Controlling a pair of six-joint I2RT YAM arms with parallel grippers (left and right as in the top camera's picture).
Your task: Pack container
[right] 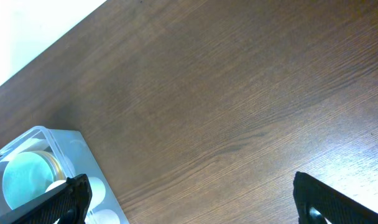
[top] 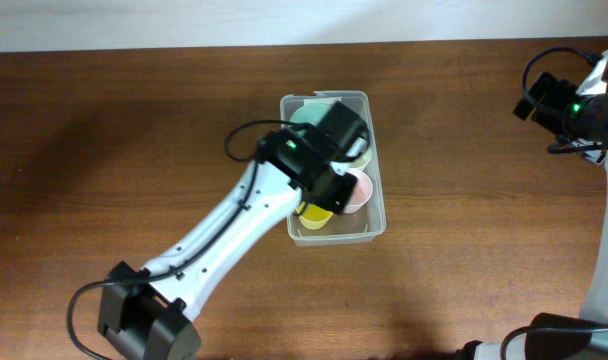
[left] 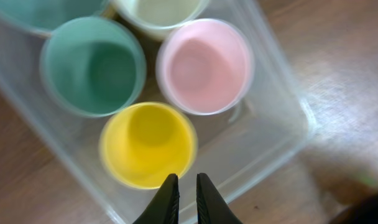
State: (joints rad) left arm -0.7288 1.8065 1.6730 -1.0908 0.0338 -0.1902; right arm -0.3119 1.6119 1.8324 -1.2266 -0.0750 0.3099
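Note:
My left gripper is nearly shut and empty, and its fingers are beside the yellow cup (top: 315, 217) (left: 148, 144), so every cup would stay in the container if I lifted it now.
The clear plastic container (top: 376, 172) stands at the table's middle. It holds a yellow cup (left: 148, 144), a pink cup (left: 204, 66), a green cup (left: 92, 65) and a cream cup (left: 159, 12) standing upright. My left gripper (left: 187, 190) hangs above the container's near edge, just beside the yellow cup, nearly shut and empty. In the overhead view the left arm (top: 314, 150) covers part of the container. My right gripper (right: 189, 199) is wide open and empty over bare table at the far right; the container (right: 52, 140) shows at its lower left.
The wooden table (top: 114, 130) extends on all sides of the container. A white wall edge runs along the back. The right arm's base (top: 574, 100) sits at the far right edge.

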